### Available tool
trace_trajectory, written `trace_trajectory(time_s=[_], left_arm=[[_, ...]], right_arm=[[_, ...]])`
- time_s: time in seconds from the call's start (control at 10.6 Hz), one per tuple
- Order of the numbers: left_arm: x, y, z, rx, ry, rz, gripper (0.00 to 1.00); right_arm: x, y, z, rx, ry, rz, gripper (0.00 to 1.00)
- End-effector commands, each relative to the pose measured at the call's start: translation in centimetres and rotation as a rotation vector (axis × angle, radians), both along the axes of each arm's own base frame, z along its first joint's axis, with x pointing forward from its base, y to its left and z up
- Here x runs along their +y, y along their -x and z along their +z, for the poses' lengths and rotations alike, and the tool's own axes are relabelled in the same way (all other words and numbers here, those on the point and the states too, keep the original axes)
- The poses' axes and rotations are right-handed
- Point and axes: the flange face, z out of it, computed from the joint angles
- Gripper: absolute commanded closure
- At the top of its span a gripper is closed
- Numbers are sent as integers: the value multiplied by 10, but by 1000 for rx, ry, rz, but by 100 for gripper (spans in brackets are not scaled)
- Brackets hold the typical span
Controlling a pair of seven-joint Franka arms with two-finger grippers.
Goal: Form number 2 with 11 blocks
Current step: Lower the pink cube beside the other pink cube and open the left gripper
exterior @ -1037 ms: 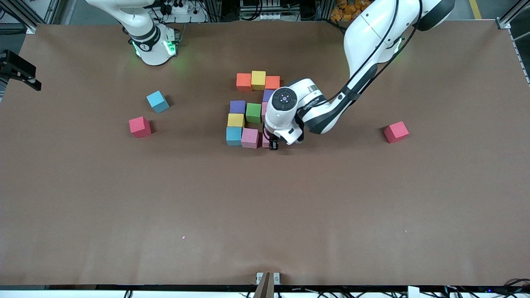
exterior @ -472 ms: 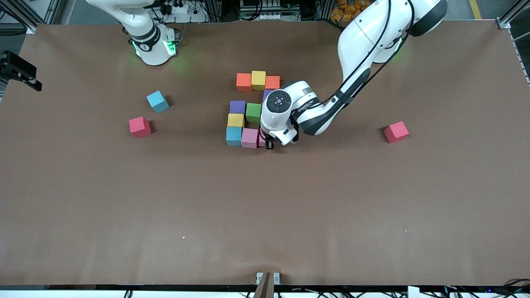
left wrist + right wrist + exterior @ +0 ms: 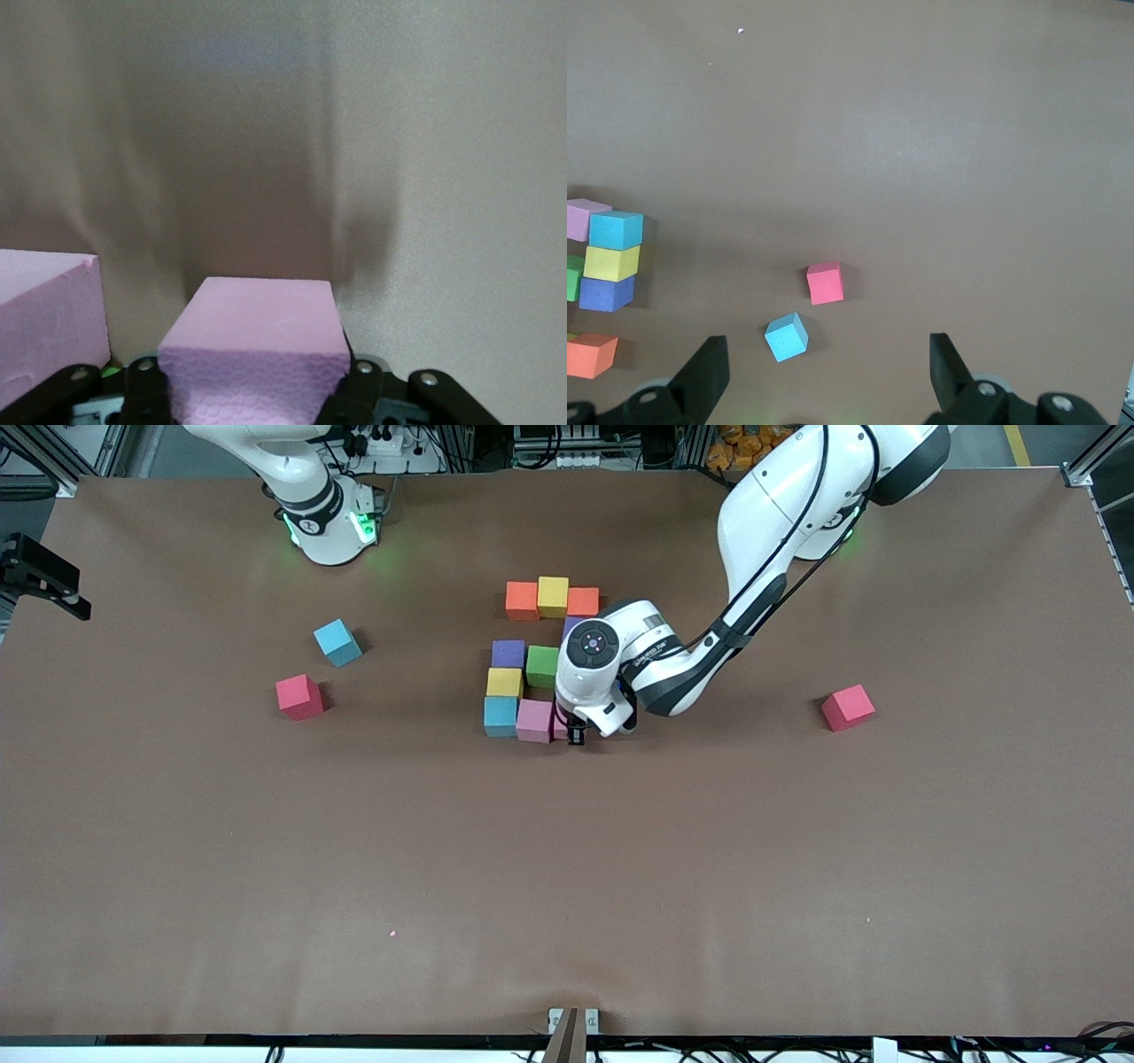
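The held pink cube's lower edge meets the table beside the grouped pink cube. The held cube would stand, so my left gripper needs to open its fingers.
The blocks lie in a cluster mid-table. The row farthest from the front camera is orange (image 3: 522, 600), yellow (image 3: 553, 595), orange (image 3: 583, 600). Nearer lie a purple (image 3: 508, 653), a green (image 3: 542, 665), a yellow (image 3: 504, 682), a light blue (image 3: 500, 716) and a pink cube (image 3: 535, 720). My left gripper (image 3: 576, 735) is shut on another pink cube (image 3: 257, 341), low at the table right beside that pink cube (image 3: 49, 310). The left hand hides some of the cubes under it. My right gripper (image 3: 824, 376) is open and empty, waiting high near its base.
A loose light blue cube (image 3: 337, 642) and a red cube (image 3: 299, 696) lie toward the right arm's end; both show in the right wrist view, light blue (image 3: 786, 336) and red (image 3: 825, 282). Another red cube (image 3: 847, 707) lies toward the left arm's end.
My left gripper has slid with its pink cube toward the right arm's end, closing up against the pink cube in the nearest row. The right arm has not moved.
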Motion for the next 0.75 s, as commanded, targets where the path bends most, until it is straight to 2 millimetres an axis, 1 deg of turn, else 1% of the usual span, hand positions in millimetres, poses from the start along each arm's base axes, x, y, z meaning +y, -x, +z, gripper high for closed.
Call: trace_trajectory(time_s=[0.0,0.09,0.19,0.38,0.47,0.57,0.66], left_arm=[[-5,-1,-2,6,-6,4,94],[-5,-2,-2,6,-6,7,60],[-6,-4,0,1,-4,9,1],[-9,-1,2,-3,-3,4,0],[-8,-5,10,-13,-1,5,0],[-4,-12,22,-27,-2,13,0],[-1,-17,29,-20,-29,14,0]], right_arm=[[-2,2,4,0,2,-8,0],[-6,2,5,-2,2,-12,0],[-7,2,5,-2,0,-13,0],[-9,3,5,-2,3,-17,0],[-10,3,5,-2,8,-20,0],[-12,3,6,-3,11,-23,0],[-12,3,6,-3,9,-23,0]])
